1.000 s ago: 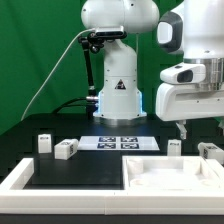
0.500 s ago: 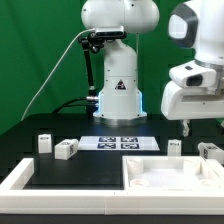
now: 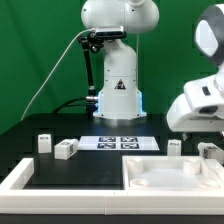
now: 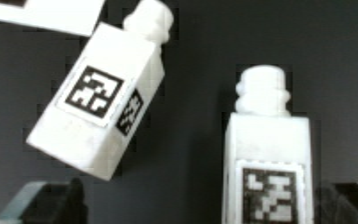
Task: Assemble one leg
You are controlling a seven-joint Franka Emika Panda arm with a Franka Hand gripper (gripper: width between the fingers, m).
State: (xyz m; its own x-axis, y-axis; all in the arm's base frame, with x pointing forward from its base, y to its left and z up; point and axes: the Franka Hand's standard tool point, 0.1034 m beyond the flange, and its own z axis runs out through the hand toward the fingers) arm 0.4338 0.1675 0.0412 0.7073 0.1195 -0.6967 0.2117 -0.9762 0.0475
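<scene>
The straight leg's peg end has to stay free for the white panel, so my gripper will grip the leg by its tagged body (image 4: 268, 188) next.
In the wrist view two white legs with square tags lie on the black table. One leg (image 4: 101, 100) lies tilted. The other leg (image 4: 268, 150) lies straight, its peg end pointing away. My gripper (image 4: 194, 202) is open above them. Its dark fingertips (image 4: 43, 200) show at the frame's two lower corners, and the straight leg's tagged end lies between them, nearer one finger. In the exterior view the arm's white hand (image 3: 203, 103) hangs at the right over two legs (image 3: 175, 146) (image 3: 210, 152); the fingers are not clear there. Two more legs (image 3: 43, 143) (image 3: 66, 150) lie at the left.
The marker board (image 3: 120, 142) lies in the middle of the table before the robot base (image 3: 118, 95). The large white square panel (image 3: 170, 178) lies at the front right. A white frame edge (image 3: 20, 178) runs along the front left.
The arm's hand has swung toward the exterior view's right and tilted. The legs and the panel have not moved.
</scene>
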